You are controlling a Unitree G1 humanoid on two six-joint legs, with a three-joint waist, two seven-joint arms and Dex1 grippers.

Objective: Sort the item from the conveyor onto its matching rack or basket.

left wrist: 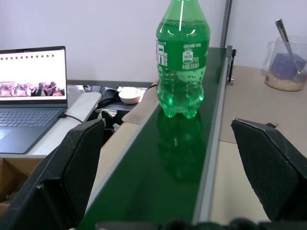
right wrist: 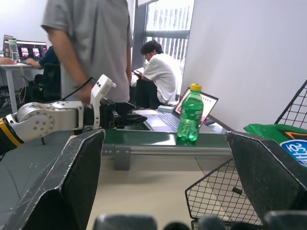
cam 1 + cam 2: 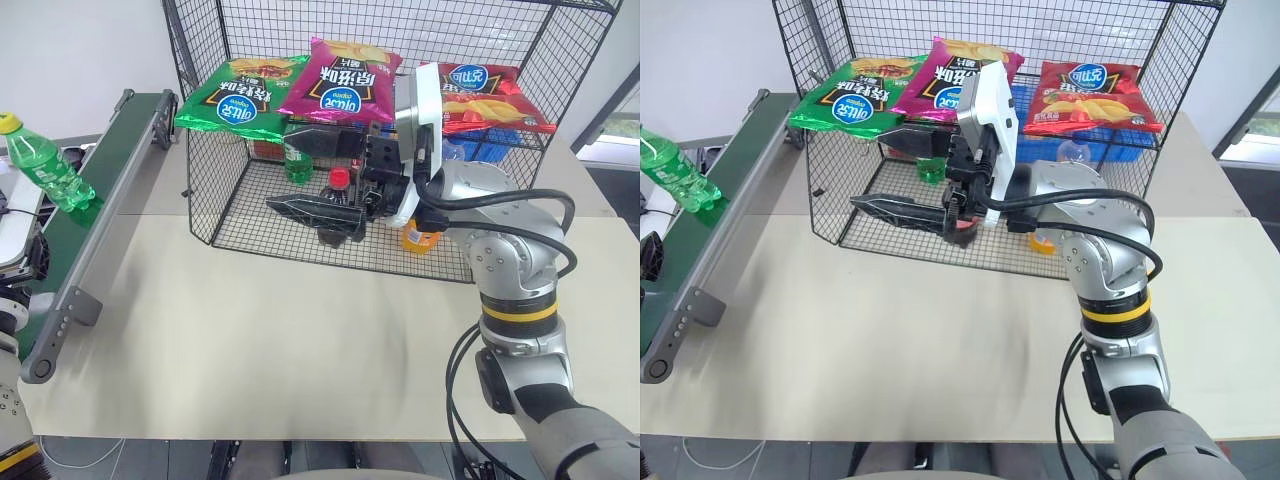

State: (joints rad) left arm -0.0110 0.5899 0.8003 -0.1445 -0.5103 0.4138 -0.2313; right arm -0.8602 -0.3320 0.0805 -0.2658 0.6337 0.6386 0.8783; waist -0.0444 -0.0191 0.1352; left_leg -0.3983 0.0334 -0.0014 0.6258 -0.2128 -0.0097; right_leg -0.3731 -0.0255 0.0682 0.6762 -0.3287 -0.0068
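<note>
The left gripper isn't ready to close yet and would miss the bottle now, as green belt (image 1: 158,182) shows between its fingers and the bottle's base (image 1: 180,109). It should let the belt bring the bottle between its fingers first, then close.
The item, a clear-green soda bottle (image 3: 45,165) with a yellow cap, stands upright on the dark green conveyor (image 3: 110,190) at the left. My left gripper (image 1: 166,125) is open and lined up along the belt, with the bottle (image 1: 182,57) just beyond its fingertips and untouched. My right gripper (image 3: 300,175) is open and empty. It points left in front of the black wire-mesh rack (image 3: 230,200) and looks across at the bottle (image 2: 190,115) and the left gripper (image 2: 127,120).
On the cage's top tier lie green (image 3: 240,95), magenta (image 3: 340,80) and red (image 3: 480,95) chip bags. Several bottles (image 3: 298,160) stand on the lower tier. Past the belt are a laptop (image 1: 31,96), a glass jar (image 1: 285,67) and people (image 2: 91,48).
</note>
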